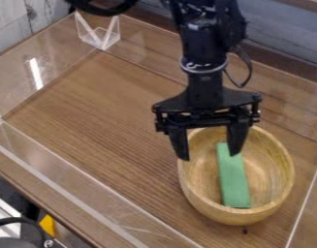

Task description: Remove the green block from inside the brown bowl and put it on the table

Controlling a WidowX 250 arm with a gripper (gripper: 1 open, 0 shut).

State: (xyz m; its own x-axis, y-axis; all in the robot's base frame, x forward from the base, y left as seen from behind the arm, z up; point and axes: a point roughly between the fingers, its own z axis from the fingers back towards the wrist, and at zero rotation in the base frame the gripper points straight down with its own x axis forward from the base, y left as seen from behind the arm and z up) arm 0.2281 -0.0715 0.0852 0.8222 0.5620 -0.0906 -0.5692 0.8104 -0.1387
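Observation:
The green block [234,177] should be picked up next by one end [226,155], with my gripper across its long sides, so it can be lifted out of the brown bowl.
The green block [234,177] lies flat inside the brown bowl [280,190] at the lower right of the table [109,107], running from the bowl's far side to its near side. My gripper [210,145] hangs pointing straight down over the bowl's left rear rim, its black fingers spread wide and open with nothing between them. One fingertip [184,151] is just outside the rim on the left. The other fingertip [237,143] is over the block's far end. I cannot tell whether it touches the block.
Clear acrylic walls [50,48] edge the table on the left, back and front. A small clear acrylic stand [99,32] sits at the back left corner. The bowl is close to the front right wall.

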